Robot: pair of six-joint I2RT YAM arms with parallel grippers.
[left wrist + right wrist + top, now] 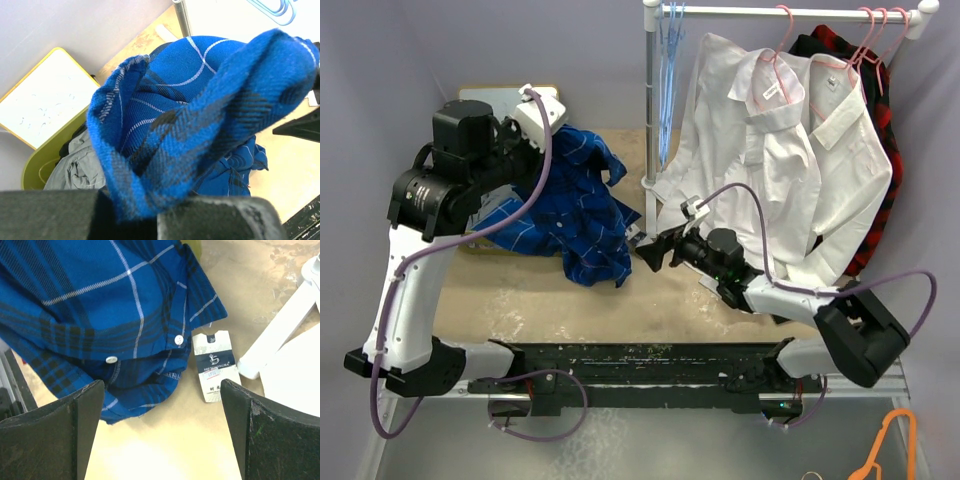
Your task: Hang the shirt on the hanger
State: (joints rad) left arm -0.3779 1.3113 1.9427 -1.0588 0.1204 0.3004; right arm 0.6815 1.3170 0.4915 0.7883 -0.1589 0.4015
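Note:
Next, my right gripper grabs the shirt by its loose flap near the button, away from my left gripper's fold, to spread the shirt for the hanger.
The royal-blue checked shirt hangs bunched from my left gripper, which is shut on a fold of it and holds it above the table. Its lower end drapes onto the table. My right gripper is open and empty, just right of the shirt's hem, with a white paper tag between its fingers' line of sight. Several light-blue hangers hang on the rack's left end, also in the left wrist view.
A white clothes rack stands at the back right with white shirts on pink hangers and a red-and-black plaid shirt. A yellow bin with grey cloth sits at left. An orange hanger lies at the bottom right.

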